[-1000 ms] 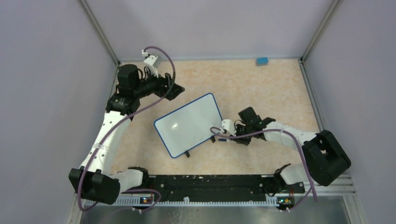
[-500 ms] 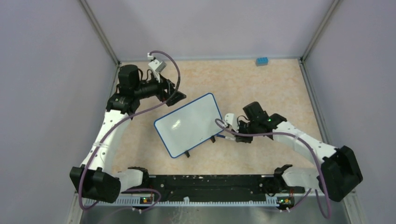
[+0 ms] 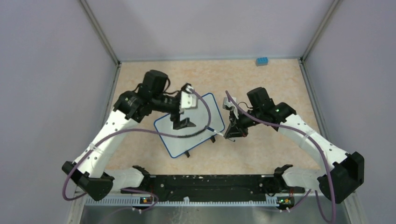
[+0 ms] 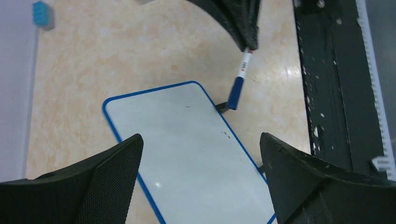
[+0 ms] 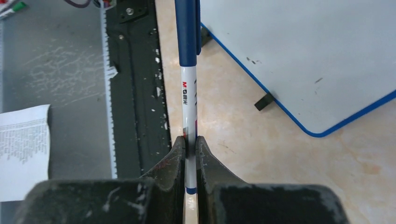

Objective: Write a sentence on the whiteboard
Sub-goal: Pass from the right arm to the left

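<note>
I should grab the marker (image 5: 189, 93) by its blue cap (image 5: 187, 33) with my left gripper next, so I can uncap it later. The marker's white body should then be let go by my right gripper.
The whiteboard (image 3: 175, 142) lies tilted on the table's middle, white with a blue rim and black clip feet. Its face is blank apart from a few tiny specks (image 4: 225, 134); no sentence shows. My left gripper (image 3: 183, 123) hovers over the board, wide open and empty (image 4: 201, 140). My right gripper (image 3: 232, 133) stands just off the board's right edge, shut on a white marker (image 5: 189, 93) with its blue cap on. The marker (image 4: 240, 79) points at the board's near right corner. The board also shows in the right wrist view (image 5: 303, 60).
A small blue block (image 3: 261, 61) lies at the table's back edge, also in the left wrist view (image 4: 41, 12). The black base rail (image 5: 135, 93) runs along the near edge. A printed paper sheet (image 5: 23, 149) lies beyond it.
My left arm has swung from the back left corner to above the board. My right gripper has risen and turned, bringing the marker to the board's right edge.
</note>
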Controlling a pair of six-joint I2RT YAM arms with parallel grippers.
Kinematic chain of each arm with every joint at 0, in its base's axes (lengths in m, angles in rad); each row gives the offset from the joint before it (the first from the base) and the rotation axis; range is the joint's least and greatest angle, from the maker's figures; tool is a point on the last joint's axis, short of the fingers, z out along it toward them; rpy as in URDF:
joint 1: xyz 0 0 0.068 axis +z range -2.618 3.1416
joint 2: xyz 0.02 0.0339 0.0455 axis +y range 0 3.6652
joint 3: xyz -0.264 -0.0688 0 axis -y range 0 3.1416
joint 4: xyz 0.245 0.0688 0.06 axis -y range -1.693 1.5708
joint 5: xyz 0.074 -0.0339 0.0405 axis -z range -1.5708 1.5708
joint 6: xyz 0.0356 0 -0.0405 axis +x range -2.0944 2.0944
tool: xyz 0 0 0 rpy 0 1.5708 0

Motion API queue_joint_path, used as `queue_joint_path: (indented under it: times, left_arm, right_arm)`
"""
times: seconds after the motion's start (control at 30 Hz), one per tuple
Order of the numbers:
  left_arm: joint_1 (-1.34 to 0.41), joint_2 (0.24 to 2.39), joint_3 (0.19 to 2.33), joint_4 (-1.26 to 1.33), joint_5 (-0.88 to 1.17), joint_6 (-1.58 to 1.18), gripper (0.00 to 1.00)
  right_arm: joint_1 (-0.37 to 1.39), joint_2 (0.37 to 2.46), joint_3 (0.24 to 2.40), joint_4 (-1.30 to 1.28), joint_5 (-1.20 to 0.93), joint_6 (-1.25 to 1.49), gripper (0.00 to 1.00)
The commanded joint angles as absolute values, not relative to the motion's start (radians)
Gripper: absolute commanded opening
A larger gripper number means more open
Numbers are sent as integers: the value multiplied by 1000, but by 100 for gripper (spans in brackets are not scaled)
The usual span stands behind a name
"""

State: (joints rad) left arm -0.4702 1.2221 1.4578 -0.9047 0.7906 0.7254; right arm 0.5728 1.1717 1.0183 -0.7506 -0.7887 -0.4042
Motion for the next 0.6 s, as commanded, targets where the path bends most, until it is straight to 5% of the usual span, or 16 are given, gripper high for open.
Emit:
queue_joint_path:
  times: [0.0,0.2,0.57]
  left_arm:
    - [-669,1205,1503,-1116,583,1014,99]
    - [-918,1275,1520,-1166,373,1081,90]
    - [-1118,1331,1466,-1083,205,1065,53]
  right_arm:
    - [568,1181,1062,-768,-956,-333,0]
    - [568,1193,1050,-793,-1040,-325,0]
    - [568,1182,1030,-803,-1092,-324,0]
